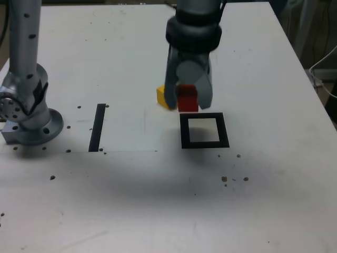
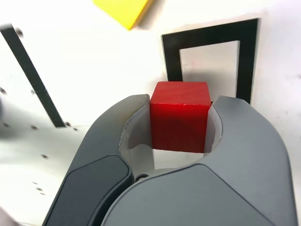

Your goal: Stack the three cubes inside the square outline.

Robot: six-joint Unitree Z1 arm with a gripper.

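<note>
My gripper should lower the red cube (image 1: 187, 98) about 5 cm and move it about 3 cm toward the white centre of the square outline before it lets go. The cube is still above the table and short of that centre.
My gripper (image 1: 188, 103) (image 2: 179, 120) is shut on the red cube (image 1: 187, 98) (image 2: 179, 117), which sits squarely between both jaws. It hovers above the black square outline (image 1: 204, 143) (image 2: 171, 54), whose white centre holds nothing. The yellow cube (image 1: 164, 97) (image 2: 124, 11) rests on the table right beside the gripper, on the exterior view's left of it, partly hidden by a jaw. A green cube is not in view in either frame.
The arm's grey base (image 1: 29, 118) stands at the exterior view's left edge. A straight black tape strip (image 1: 97, 127) (image 2: 30, 75) lies between the base and the outline. Small dark specks dot the white table (image 1: 158, 200).
</note>
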